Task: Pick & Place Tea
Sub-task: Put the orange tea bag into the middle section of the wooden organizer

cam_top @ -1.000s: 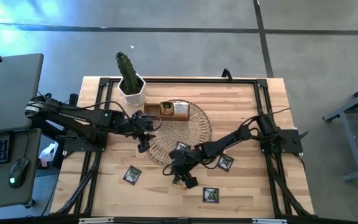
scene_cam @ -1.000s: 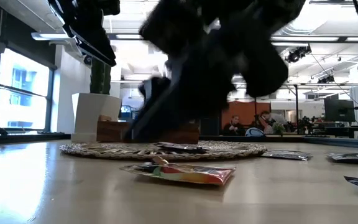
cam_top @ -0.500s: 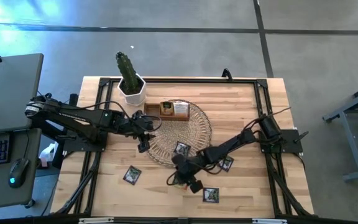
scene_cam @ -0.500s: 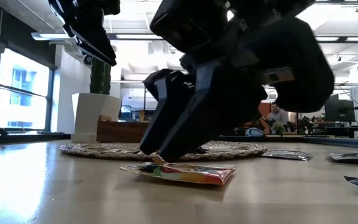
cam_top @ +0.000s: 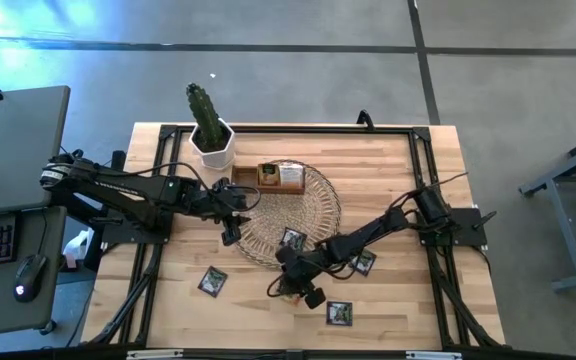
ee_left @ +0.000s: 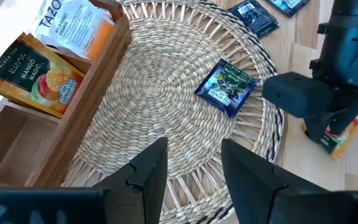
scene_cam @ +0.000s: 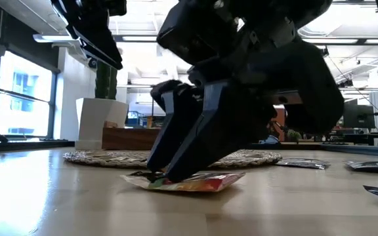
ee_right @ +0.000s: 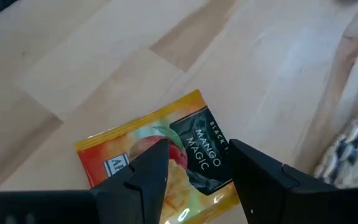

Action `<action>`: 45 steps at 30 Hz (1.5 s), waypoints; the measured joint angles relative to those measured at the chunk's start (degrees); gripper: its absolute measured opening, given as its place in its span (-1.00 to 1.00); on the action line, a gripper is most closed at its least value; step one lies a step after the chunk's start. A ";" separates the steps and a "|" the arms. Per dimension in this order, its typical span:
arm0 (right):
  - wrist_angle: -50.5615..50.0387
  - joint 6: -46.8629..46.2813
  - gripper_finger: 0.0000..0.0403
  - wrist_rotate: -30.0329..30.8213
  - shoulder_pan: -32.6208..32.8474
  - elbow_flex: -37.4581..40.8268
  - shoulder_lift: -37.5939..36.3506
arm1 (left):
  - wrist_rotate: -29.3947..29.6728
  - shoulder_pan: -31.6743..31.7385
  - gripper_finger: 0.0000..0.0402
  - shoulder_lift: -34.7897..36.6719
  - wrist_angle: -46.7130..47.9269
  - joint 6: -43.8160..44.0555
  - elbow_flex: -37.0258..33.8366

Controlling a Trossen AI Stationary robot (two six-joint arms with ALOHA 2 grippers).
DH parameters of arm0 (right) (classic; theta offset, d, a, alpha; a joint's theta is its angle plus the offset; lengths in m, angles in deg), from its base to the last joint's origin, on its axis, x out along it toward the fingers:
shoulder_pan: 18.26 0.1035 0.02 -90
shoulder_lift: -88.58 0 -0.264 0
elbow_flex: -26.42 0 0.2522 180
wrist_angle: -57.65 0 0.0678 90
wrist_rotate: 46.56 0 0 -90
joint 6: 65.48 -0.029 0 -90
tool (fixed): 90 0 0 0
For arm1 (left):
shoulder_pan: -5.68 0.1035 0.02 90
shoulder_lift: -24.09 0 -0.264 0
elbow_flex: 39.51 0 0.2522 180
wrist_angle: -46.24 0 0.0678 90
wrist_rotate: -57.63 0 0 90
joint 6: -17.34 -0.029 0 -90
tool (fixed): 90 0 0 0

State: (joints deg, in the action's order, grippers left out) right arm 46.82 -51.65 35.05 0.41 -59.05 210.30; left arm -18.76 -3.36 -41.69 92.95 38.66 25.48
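My right gripper is to grip the Mango Magic sachet by its black label end [ee_right: 201, 146] next, and then I will place the sachet in the wooden box.
A yellow-orange "Mango Magic" tea sachet [ee_right: 166, 146] lies flat on the table [cam_top: 288, 290], just near of the wicker mat [cam_top: 303, 205]. My right gripper [ee_right: 194, 180] is open and down on it, its fingers straddling the sachet; the low view shows the fingertips [scene_cam: 157, 176] at the sachet's [scene_cam: 195, 183] left end. My left gripper [ee_left: 194, 162] is open and hovers above the mat's left part [cam_top: 233, 215]. A dark sachet [ee_left: 227, 86] lies on the mat. The wooden box [cam_top: 280, 177] on the mat's far side holds more sachets. My right gripper comes slanting down from above with its fingers apart. One finger [ee_right: 142, 177] overlaps the sachet's printed face and the other [ee_right: 260, 177] stands at its edge. In the low view the fingertips rest on the sachet's left end [scene_cam: 146, 178]. The sachet lies flat on the table.
Dark sachets lie on the table at the near left [cam_top: 212, 281], near middle [cam_top: 339, 313] and right of the mat [cam_top: 363, 262]. A potted cactus [cam_top: 211, 140] stands at the far left. Bare wood shows along the near edge and the table's right side.
My right gripper has come down and a little toward the table's near edge, onto the yellow-orange sachet; its fingertips now rest at the sachet's end. The sachet stays on the table. The left arm has kept still.
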 joint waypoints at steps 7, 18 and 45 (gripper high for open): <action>0.58 -1.84 -0.19 -2.42 -0.30 -0.12 3.40 | -0.04 0.01 -0.27 0.00 0.04 0.02 0.00; -0.26 -6.55 -0.86 -4.08 -0.25 -0.03 3.56 | -0.04 0.01 -0.27 0.00 0.15 -0.28 0.00; 12.72 7.75 -0.98 46.56 -1.28 0.38 -2.45 | 1.01 0.00 -0.27 0.00 0.04 -1.57 0.00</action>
State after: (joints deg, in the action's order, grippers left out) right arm 59.54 -43.90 81.61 -0.87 -58.67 207.84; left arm -17.76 -3.36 -41.69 92.99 37.09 25.48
